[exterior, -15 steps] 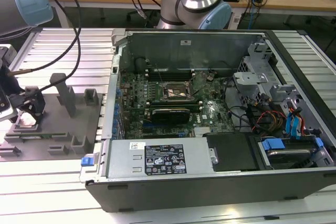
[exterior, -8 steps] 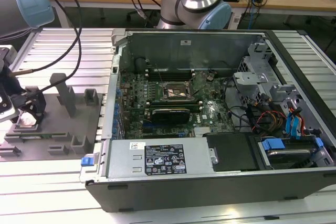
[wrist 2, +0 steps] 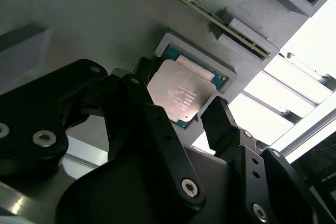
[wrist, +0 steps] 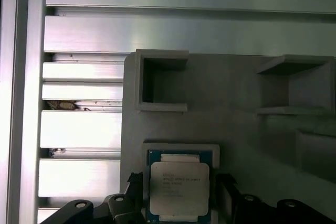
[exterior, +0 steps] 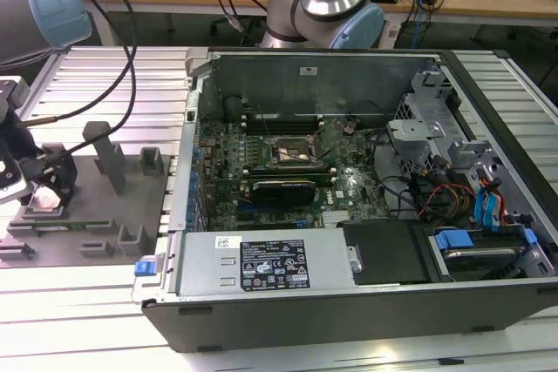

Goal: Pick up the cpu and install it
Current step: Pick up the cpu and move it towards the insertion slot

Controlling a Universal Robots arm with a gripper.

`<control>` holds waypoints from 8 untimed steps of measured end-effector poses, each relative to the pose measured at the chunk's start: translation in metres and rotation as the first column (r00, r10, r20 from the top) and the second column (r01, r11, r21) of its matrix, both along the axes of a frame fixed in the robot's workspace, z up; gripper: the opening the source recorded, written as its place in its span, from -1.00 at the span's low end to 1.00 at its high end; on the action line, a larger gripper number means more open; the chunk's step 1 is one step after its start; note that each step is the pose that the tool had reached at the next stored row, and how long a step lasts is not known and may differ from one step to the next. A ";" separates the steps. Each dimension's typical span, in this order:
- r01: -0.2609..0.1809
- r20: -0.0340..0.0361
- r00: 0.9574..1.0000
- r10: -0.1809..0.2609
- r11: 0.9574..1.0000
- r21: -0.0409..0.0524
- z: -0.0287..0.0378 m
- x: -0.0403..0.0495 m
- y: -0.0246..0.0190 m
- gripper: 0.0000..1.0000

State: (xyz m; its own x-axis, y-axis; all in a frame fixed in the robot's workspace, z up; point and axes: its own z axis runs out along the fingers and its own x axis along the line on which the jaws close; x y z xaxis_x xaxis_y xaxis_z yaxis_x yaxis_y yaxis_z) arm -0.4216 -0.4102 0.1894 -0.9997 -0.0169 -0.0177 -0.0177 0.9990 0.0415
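Observation:
The cpu's two open side edges leave room for the fingers, so my gripper should grab the cpu there next, while raised holder sides hug the cpu's ends.
The cpu (wrist 2: 177, 94) (wrist: 179, 187) is a flat silvery square with a green edge. It lies in a shallow recess of the grey fixture (exterior: 105, 206) at the exterior view's left, where the cpu (exterior: 45, 203) shows as a pale patch. My gripper (wrist 2: 178, 98) (wrist: 179, 195) (exterior: 42, 187) hangs low over it. Its black fingers (wrist 2: 216, 121) stand on two opposite sides of the chip, close to its edges with a thin gap showing, so the gripper is open. The motherboard's socket (exterior: 293, 152) sits open in the middle of the computer case (exterior: 349, 294).
Upright grey blocks (exterior: 109, 156) (wrist: 160, 80) rise from the fixture near the chip. A long thin memory stick (wrist 2: 210, 17) lies in a slot beside the recess. Ribbed aluminium table slats (wrist: 79, 129) surround the fixture. Cables (exterior: 105, 23) hang above the gripper.

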 end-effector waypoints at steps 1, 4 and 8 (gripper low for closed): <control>0.000 0.000 1.000 0.000 1.000 0.000 0.0000 0.0000 0.0003 0.33; 0.000 0.000 1.000 0.000 1.000 0.000 -0.0003 0.0001 0.0007 0.33; 0.000 0.000 1.000 0.000 1.000 0.000 -0.0012 0.0000 0.0008 0.33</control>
State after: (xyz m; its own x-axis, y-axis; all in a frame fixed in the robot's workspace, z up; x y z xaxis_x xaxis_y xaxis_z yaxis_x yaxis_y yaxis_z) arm -0.4216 -0.4094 0.1883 -0.9997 -0.0171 -0.0175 -0.0178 0.9990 0.0414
